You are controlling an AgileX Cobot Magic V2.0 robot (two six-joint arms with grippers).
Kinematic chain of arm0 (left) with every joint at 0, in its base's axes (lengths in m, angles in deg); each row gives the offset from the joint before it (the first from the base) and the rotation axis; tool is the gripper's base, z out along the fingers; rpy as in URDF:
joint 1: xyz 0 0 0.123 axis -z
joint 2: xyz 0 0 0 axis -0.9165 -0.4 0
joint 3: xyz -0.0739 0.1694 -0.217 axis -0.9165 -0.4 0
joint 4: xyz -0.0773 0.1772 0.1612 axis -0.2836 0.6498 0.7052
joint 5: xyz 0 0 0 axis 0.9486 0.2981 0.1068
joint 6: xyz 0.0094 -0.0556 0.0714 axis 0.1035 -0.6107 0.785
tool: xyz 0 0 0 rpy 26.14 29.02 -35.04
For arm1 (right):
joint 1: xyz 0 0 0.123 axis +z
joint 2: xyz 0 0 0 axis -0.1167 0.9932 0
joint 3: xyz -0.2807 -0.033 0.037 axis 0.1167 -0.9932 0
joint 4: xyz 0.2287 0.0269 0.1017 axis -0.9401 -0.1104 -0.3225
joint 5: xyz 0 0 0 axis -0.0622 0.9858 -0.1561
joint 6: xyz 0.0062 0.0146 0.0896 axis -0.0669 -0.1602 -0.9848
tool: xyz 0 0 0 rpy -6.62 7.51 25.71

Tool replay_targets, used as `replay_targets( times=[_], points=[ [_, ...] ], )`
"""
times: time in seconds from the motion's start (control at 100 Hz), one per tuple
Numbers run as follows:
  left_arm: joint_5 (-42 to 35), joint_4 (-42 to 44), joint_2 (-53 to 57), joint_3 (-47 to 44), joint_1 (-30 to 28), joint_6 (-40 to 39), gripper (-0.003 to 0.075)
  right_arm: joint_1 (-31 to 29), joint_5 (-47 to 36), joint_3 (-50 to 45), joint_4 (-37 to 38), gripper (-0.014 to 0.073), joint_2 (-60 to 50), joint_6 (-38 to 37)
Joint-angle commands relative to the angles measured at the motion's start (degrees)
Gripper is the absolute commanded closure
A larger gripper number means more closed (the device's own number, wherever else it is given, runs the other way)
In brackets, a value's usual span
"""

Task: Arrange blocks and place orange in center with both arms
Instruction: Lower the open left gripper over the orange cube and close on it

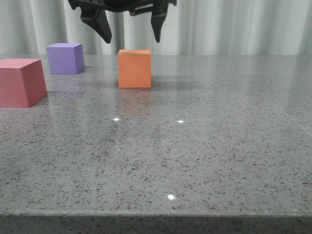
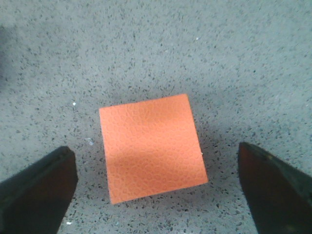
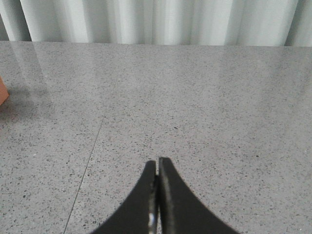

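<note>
The fingers of the left gripper stop above the top of the orange cube (image 1: 134,68), so the gripper should go lower before it closes on the cube; it would miss the cube if it closed now.
The orange cube (image 1: 134,68) stands on the grey table, back centre. My left gripper (image 1: 132,38) hangs open just above it, fingers spread wider than the cube and clear of it. In the left wrist view the orange cube (image 2: 152,146) lies between the two black fingers (image 2: 36,187), touching neither. The purple cube (image 1: 65,58) stands at the back left. The pinkish-red cube (image 1: 20,82) stands at the left edge, nearer to me. My right gripper (image 3: 157,163) is shut and empty over bare table; it does not show in the front view.
The grey speckled table (image 1: 195,146) runs to a front edge low in the front view. White curtains (image 1: 234,24) hang behind it. A sliver of the orange cube (image 3: 3,90) shows at the edge of the right wrist view.
</note>
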Motion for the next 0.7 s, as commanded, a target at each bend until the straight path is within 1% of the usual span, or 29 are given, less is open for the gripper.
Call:
replay_targets(
  times=[0.0, 0.33, 0.41, 0.48, 0.65, 0.69],
  points=[
    [-3.1, 1.0, 2.2, 1.9, 0.0, -0.8, 0.0101, -0.3, -4.7, 1.4, 1.6, 0.0662, 0.5, 0.4],
    [-3.1, 0.3, -1.0, 1.9, -0.3, -0.8, 0.0102, -0.3, -4.7, 1.4, 1.6, 0.0662, 0.5, 0.4],
    [-3.5, 0.3, -1.0, 1.9, -0.3, -0.8, 0.0119, -0.3, -4.7, 1.4, 1.6, 0.0662, 0.5, 0.4],
    [-3.5, 0.5, -1.0, 1.9, -0.3, -0.8, 0.0168, -0.3, -4.7, 1.4, 1.6, 0.0662, 0.5, 0.4],
    [-3.5, 0.7, -1.0, 1.9, -0.3, -0.8, 0.0358, -0.3, -4.7, 1.4, 1.6, 0.0662, 0.5, 0.4],
    [-3.5, 0.8, -1.0, 1.9, -0.3, -0.8, 0.0387, -0.3, -4.7, 1.4, 1.6, 0.0662, 0.5, 0.4]
  ],
)
